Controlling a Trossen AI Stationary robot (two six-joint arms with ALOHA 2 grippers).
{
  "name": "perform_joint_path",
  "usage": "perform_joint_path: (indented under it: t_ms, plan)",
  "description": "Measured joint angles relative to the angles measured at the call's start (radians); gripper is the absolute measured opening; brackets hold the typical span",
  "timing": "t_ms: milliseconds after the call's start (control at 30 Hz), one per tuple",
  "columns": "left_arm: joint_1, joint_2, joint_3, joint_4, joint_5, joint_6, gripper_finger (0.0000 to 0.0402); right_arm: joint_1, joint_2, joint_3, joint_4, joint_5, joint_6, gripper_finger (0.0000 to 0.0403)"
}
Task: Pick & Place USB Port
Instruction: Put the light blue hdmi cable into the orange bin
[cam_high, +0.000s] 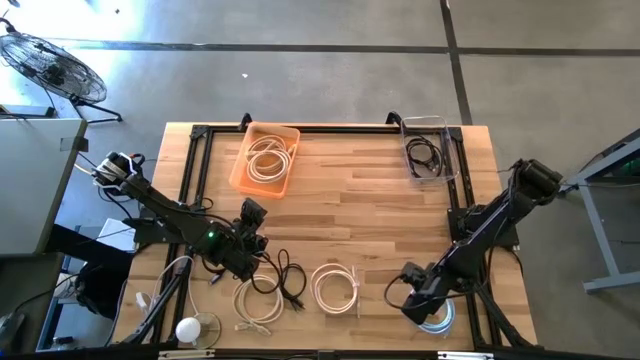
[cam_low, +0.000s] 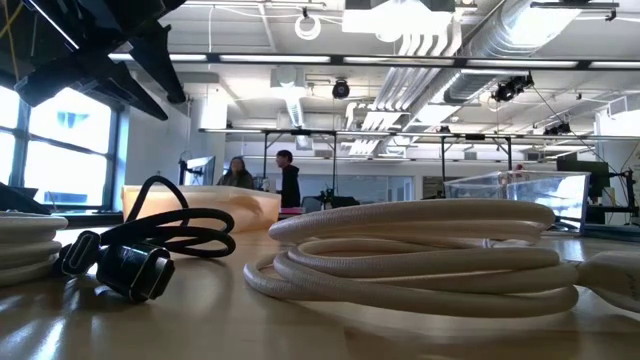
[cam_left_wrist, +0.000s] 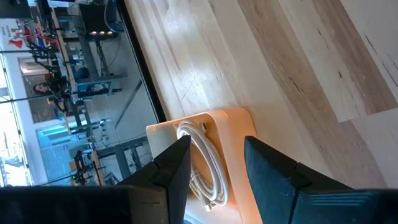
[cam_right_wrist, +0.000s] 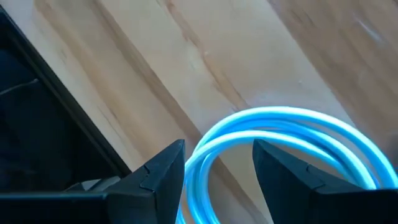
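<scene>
I should next grab the light-blue coiled cable (cam_right_wrist: 286, 121) by its bundled parts with my right gripper. Then I can pick and place it.
A light-blue coiled cable (cam_right_wrist: 286, 121) lies on the table at the near right (cam_high: 437, 318). My right gripper (cam_right_wrist: 217, 146) hangs just over it (cam_high: 415, 290), open and pointing steeply down. Its fingers stand on either side of the coil's near strands, and I see no touch. My left gripper (cam_left_wrist: 214, 140) stands open and holds nothing, above the near left of the table (cam_high: 252, 212). It looks toward the orange bin (cam_left_wrist: 230, 134), which has a white cable (cam_left_wrist: 202, 158) in it. A clear bin (cam_high: 428, 150) at the far right holds a black cable.
Along the near edge lie a white coil (cam_high: 335, 285), a black cable (cam_high: 282, 275) with its plug (cam_low: 130, 268), and another white coil (cam_high: 255, 302). The orange bin (cam_high: 265, 158) sits at the far left. The middle of the wooden table (cam_high: 370, 210) is bare.
</scene>
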Motion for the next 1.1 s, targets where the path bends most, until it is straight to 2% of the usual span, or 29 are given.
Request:
perform_joint_path:
  t_ms: [533,700,933,1100]
  plan:
    - [0.000,0.000,0.000,0.001,0.001,0.000,0.0145,0.023,0.000,0.000,0.006,-0.049,0.210,0.0181]
    - [0.000,0.000,0.000,0.001,0.002,0.000,0.0145,0.046,0.005,0.000,0.013,-0.029,0.262,0.0181]
    - [0.000,0.000,0.000,0.001,0.002,-0.006,0.0145,0.047,0.084,0.000,0.107,-0.033,0.260,0.0181]
    - [0.000,0.000,0.000,0.001,0.003,-0.012,0.0145,0.042,0.159,0.004,0.136,-0.077,0.246,0.0181]
